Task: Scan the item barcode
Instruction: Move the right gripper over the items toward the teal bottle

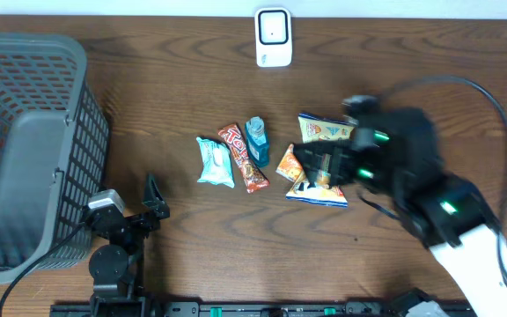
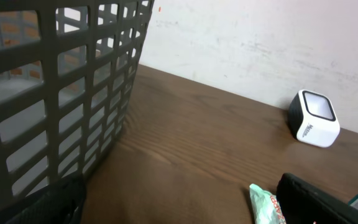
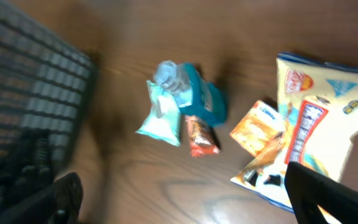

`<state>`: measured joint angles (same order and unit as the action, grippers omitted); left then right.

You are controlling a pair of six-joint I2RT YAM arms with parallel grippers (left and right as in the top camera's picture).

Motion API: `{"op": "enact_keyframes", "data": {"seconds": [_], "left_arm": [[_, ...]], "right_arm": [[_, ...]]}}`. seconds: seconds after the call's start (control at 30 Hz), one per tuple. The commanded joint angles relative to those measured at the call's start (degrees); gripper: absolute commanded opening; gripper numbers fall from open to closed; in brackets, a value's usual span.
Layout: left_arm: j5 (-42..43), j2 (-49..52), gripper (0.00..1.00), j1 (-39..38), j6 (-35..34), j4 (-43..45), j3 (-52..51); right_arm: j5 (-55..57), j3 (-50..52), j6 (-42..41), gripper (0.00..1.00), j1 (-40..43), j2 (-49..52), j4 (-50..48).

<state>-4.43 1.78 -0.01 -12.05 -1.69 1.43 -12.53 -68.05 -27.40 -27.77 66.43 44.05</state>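
The blue bottle's body should stay uncovered to scan the barcode. My right gripper should grab the blue bottle by its cap end next.
Several small items lie mid-table: a mint-white packet, a red-orange bar, a blue bottle, an orange packet and a yellow chip bag. No barcode is readable on any item. The white scanner stands at the far edge. My right gripper hovers open over the orange packet and chip bag. In the right wrist view the right gripper has bare wood between its fingers, with the chip bag by the right one. My left gripper rests open near the front, holding nothing.
A large grey mesh basket fills the left side and looms close in the left wrist view as the basket. That view also shows the scanner by the wall and the mint packet beside my right finger.
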Motion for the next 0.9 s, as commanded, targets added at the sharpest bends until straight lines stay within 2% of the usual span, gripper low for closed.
{"op": "enact_keyframes", "data": {"seconds": [0.0,0.17,0.43,0.87], "left_arm": [[-0.6,0.0,0.98,0.2,-0.3,-2.2,-1.1],[-0.6,0.0,0.98,0.2,-0.3,-2.2,-1.1],[-0.6,0.0,0.98,0.2,-0.3,-2.2,-1.1],[-0.6,0.0,0.98,0.2,-0.3,-2.2,-1.1]], "right_arm": [[21.2,-8.4,-4.0,0.99,-5.9,9.7,4.9],[21.7,-17.2,-3.6,0.99,-8.1,21.7,7.2],[18.9,-29.8,-0.8,0.99,-8.5,34.8,6.8],[15.6,-32.6,8.2,0.99,-10.9,43.1,6.8]]}}
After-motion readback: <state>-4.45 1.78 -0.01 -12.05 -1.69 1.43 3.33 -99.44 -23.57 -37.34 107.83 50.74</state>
